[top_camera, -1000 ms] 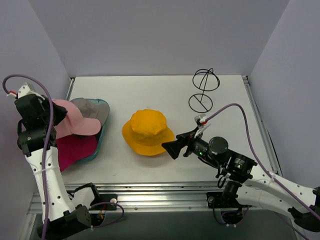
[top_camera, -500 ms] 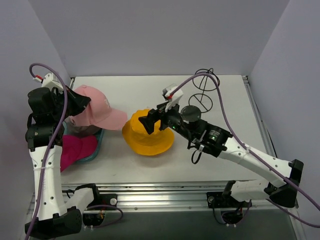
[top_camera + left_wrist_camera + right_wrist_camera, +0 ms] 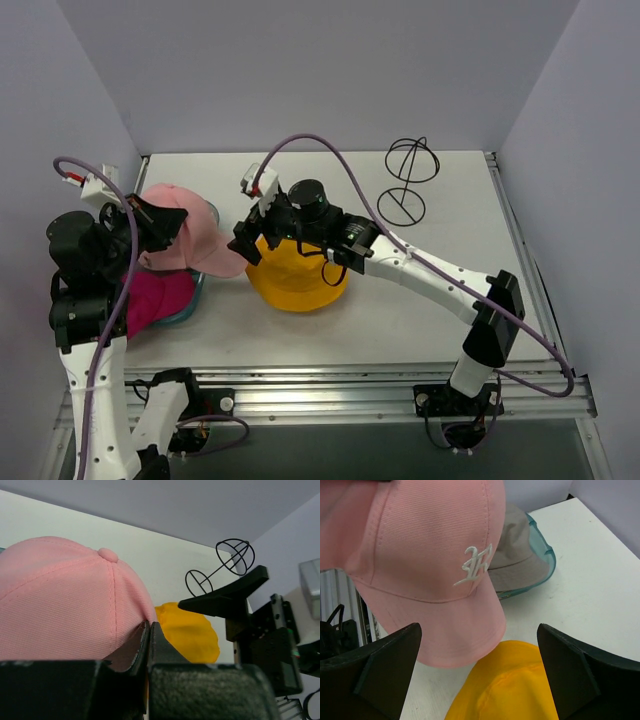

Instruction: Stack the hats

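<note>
My right gripper is to grab the pink cap's front top [image 3: 193,243] [image 3: 465,582] next, above the cap's rim, so the cap's opening stays free to stack on the stand.
My left gripper [image 3: 150,225] is shut on the back edge of the light pink baseball cap [image 3: 195,240] and holds it up above the tray; the pinch shows in the left wrist view [image 3: 149,625]. The cap's brim points toward the yellow bucket hat [image 3: 297,275], which lies on the table. My right gripper [image 3: 245,245] is open and empty over the yellow hat's left edge, next to the pink brim [image 3: 445,635]. The grey bucket hat [image 3: 517,555] lies in the teal tray [image 3: 547,560]. The magenta cap [image 3: 150,300] lies in the tray's near part.
A black wire stand [image 3: 408,180] stands at the back right of the table. The tray [image 3: 197,285] sits by the left wall. The right arm stretches across the middle of the table above the yellow hat.
The left gripper lifted the pink cap off the pile in the tray. The right gripper swung from the yellow hat's right side across to its left edge, near the pink brim.
</note>
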Motion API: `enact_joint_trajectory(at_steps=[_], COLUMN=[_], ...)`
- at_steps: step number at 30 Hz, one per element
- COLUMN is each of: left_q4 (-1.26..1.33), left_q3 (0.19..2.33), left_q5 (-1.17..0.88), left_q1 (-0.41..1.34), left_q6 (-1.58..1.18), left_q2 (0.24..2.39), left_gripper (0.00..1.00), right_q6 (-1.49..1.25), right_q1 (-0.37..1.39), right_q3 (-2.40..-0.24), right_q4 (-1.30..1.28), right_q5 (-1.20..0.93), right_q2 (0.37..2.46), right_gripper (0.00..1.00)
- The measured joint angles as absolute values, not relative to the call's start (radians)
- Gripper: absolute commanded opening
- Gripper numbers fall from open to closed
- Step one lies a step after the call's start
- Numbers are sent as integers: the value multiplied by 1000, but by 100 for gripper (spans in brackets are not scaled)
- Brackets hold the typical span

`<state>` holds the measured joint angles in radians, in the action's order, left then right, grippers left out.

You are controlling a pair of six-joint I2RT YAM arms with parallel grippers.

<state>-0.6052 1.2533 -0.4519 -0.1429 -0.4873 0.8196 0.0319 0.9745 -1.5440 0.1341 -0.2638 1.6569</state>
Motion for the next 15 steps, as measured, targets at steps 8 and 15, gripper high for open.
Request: enact_joint_trajectory(at_steps=[8, 15], left_q4=[-606, -630], left_q3=[1244, 1243], left_q5=[-484, -498], left_q1=[-138, -136], left_q6=[-483, -484], left_q2=[768, 749], left_gripper=[2, 2], right_q6=[64, 87], right_q1=[976, 981], right_q3=[-1571, -1576], right_q4=[181, 244], right_q5=[-422, -536], right_q2=[1742, 1749], right_gripper=[97, 97])
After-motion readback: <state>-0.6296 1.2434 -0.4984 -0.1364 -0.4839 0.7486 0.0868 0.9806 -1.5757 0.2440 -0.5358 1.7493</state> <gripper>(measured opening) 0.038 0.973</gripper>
